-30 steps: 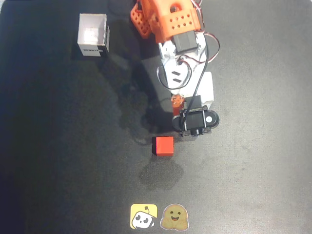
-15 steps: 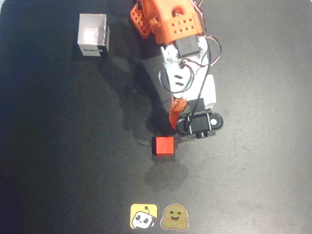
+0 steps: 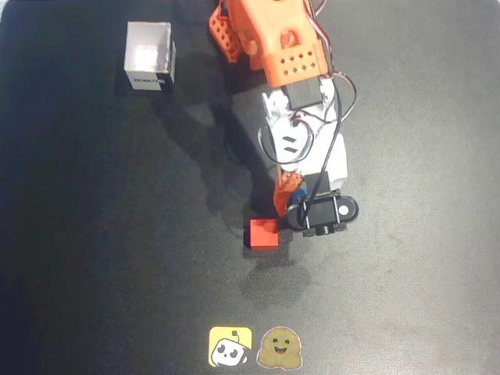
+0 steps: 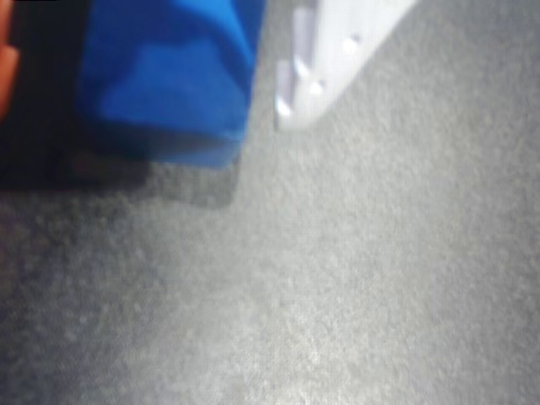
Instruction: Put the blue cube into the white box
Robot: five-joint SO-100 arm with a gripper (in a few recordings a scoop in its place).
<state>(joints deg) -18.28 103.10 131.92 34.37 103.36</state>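
Note:
I should next grab the blue cube by its opposite sides to put it into the white box (image 3: pixel 149 56).
The blue cube (image 4: pixel 164 80) fills the upper left of the wrist view and rests on the dark mat, casting a shadow. My gripper (image 4: pixel 152 97) is open around it: the white finger (image 4: pixel 316 63) stands just off its right face, and the orange finger (image 4: pixel 4 72) is at the left edge with a dark gap between. From overhead, my gripper (image 3: pixel 295 201) is low over the mat, just up and right of the red cube (image 3: pixel 263 233). The white box (image 3: pixel 149 56) stands open-topped at the far upper left, label facing down the picture.
The orange arm (image 3: pixel 281 47) reaches down from the top centre. Two stickers (image 3: pixel 254 347) lie on the black mat (image 3: pixel 406 258) near the bottom edge. The red cube sits close to my orange finger's left side.
The arm has stretched further down the picture and the gripper has dropped lower, ending beside the red cube. The red cube and the white box have not moved.

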